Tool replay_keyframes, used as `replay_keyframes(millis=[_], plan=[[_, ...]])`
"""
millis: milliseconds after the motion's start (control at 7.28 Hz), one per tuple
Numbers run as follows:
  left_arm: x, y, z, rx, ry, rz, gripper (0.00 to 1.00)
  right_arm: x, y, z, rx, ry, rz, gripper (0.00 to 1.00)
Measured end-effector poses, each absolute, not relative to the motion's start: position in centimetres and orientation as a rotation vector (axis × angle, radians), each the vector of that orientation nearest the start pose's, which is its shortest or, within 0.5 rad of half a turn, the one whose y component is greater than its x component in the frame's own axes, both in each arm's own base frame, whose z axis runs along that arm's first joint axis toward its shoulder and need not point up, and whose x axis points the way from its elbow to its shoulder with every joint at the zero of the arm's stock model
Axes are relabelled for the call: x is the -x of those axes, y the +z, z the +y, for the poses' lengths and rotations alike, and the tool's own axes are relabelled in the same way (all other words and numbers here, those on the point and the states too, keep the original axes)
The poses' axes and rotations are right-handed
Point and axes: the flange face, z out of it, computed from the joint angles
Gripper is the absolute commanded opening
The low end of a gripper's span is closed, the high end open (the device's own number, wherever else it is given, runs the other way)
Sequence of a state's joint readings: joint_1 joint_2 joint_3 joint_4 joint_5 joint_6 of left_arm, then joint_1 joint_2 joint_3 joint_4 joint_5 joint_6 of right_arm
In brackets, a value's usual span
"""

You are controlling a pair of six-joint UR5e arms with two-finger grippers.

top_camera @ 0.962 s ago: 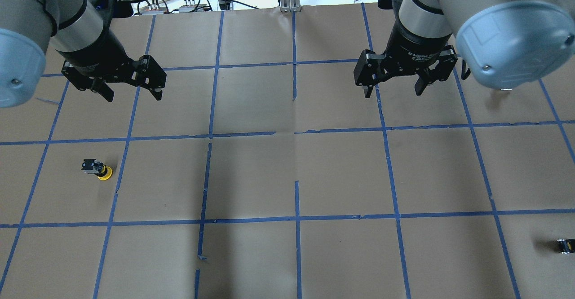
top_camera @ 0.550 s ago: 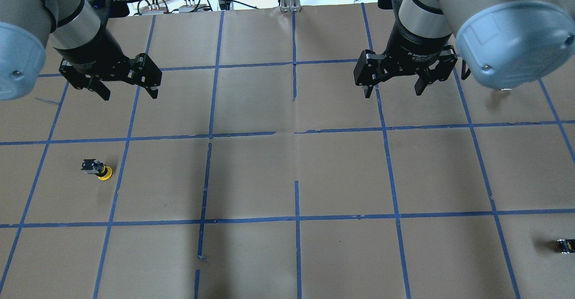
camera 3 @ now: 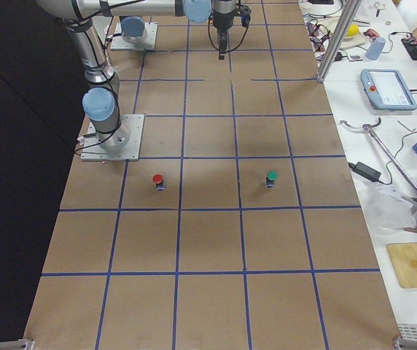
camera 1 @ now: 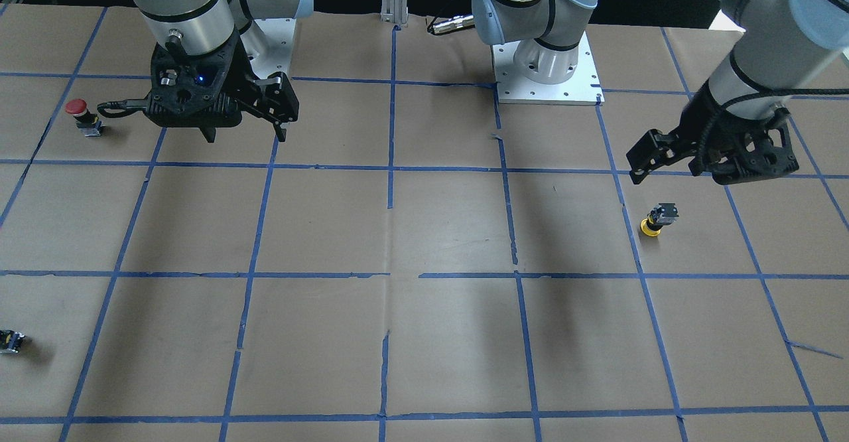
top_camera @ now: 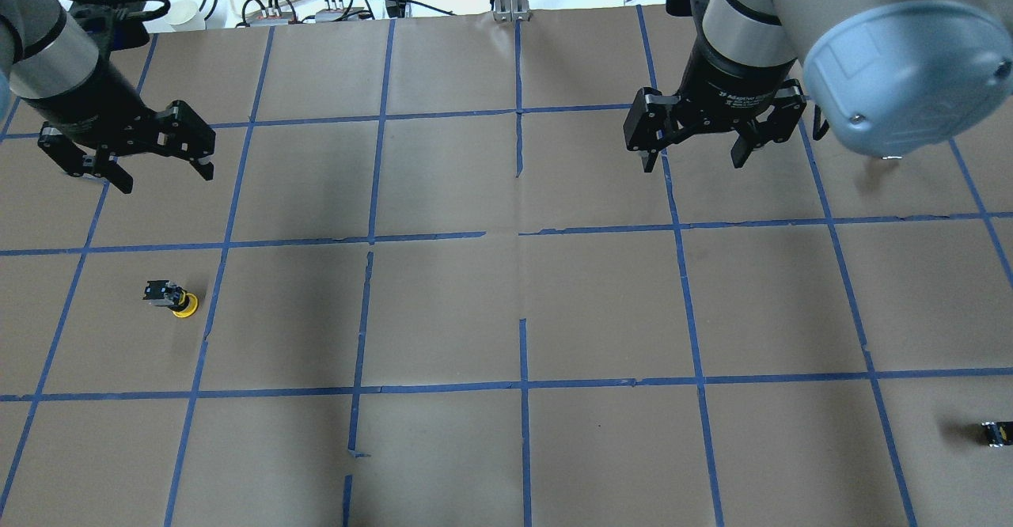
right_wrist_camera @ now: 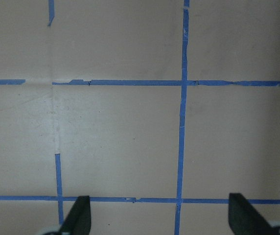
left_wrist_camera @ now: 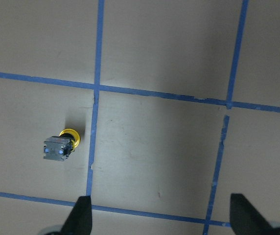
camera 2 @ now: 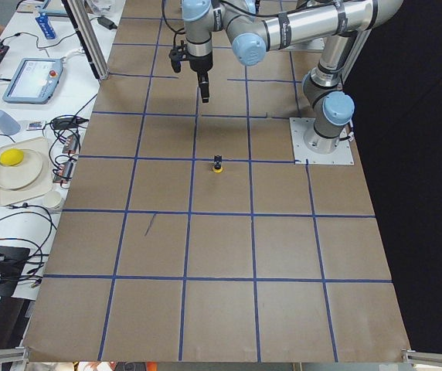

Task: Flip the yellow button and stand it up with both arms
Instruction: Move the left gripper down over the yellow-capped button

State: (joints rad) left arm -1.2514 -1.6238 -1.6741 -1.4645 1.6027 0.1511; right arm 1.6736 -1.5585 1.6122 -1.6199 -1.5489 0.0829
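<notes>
The left gripper grips the button by its grey body [camera 1: 664, 214] next, so that the yellow button's yellow cap [camera 1: 649, 228] stays free for the flip.
The yellow button [top_camera: 172, 297] stands on its yellow cap, with the black and grey body up, on the left part of the brown paper. It also shows in the front view [camera 1: 656, 220] and the left wrist view [left_wrist_camera: 61, 146]. My left gripper [top_camera: 165, 177] is open and empty. It hangs above the table, about one grid square beyond the button, and also shows in the front view [camera 1: 665, 171]. My right gripper [top_camera: 694, 164] is open and empty, far off over the right half of the table [camera 1: 247, 138]. Its wrist view shows only bare paper.
A red-capped button [camera 1: 78, 109] stands near the right arm's side of the table. A small dark switch block [top_camera: 995, 432] lies at the near right edge. Its green cap [camera 3: 271, 177] shows only in the exterior right view. Cables and dishes lie beyond the far edge.
My left gripper has moved left across the overhead view, still open, and now hangs in line with the yellow button. The right arm and the button have not moved.
</notes>
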Motion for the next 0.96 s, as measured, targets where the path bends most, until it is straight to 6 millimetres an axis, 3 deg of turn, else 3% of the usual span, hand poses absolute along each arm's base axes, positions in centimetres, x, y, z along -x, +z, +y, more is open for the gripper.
replay_keyframes(millis=[275, 687, 962], plan=[[-8.0, 39.6, -52.3, 0.292, 0.14, 3.117, 1.0, -18.6, 46.7, -48.0, 0.032, 0.009, 3.118, 1.0], [-12.4, 33.0, -49.7, 0.241, 0.19, 3.144, 1.0, -18.7, 46.6, -47.9, 0.034, 0.008, 3.117, 1.0], [-13.6, 28.8, -47.7, 0.184, 0.174, 3.15, 1.0, -18.7, 46.6, -48.0, 0.035, 0.008, 3.117, 1.0]])
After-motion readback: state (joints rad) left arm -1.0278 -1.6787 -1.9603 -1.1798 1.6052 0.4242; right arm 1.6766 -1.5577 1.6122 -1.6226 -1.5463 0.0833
